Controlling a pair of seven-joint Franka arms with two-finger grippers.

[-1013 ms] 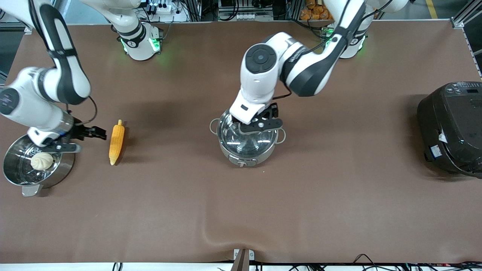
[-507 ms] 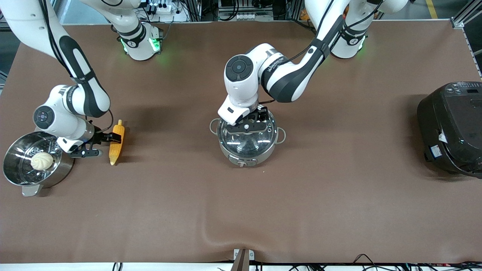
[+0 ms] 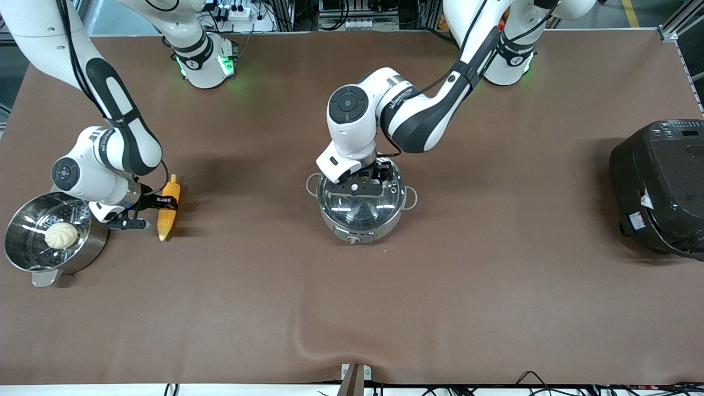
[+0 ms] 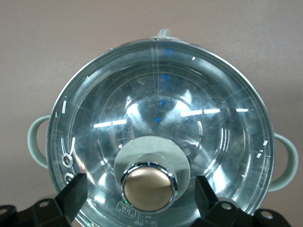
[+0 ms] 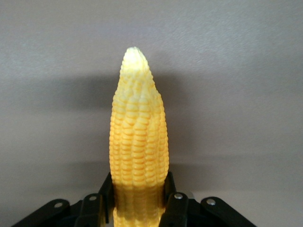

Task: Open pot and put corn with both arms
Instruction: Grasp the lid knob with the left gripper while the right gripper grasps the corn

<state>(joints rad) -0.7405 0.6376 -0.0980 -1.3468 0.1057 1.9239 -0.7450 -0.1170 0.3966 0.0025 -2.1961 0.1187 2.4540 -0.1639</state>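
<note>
I should close my left gripper now. Its fingers are beside the tan knob (image 4: 147,187) in the left wrist view, low over the glass lid (image 4: 161,94).
The steel pot (image 3: 379,224) stands mid-table with its glass lid (image 3: 358,204) on. My left gripper (image 3: 358,186) is low over the lid. In the left wrist view it is open (image 4: 141,198), its fingers (image 4: 72,195) wide on either side of the tan knob (image 4: 147,187) and clear of it. The yellow corn (image 3: 167,215) lies on the table toward the right arm's end. My right gripper (image 3: 159,203) is shut on its thick part. In the right wrist view the fingers (image 5: 176,204) press both sides of the cob (image 5: 138,142).
A steel steamer pot (image 3: 22,261) holding a white bun (image 3: 60,235) stands beside the corn, at the right arm's end. A big black rice cooker (image 3: 660,187) stands at the left arm's end of the table.
My right gripper has come down to the corn and shut on it. My left gripper has come down over the lid, its fingers either side of the knob.
</note>
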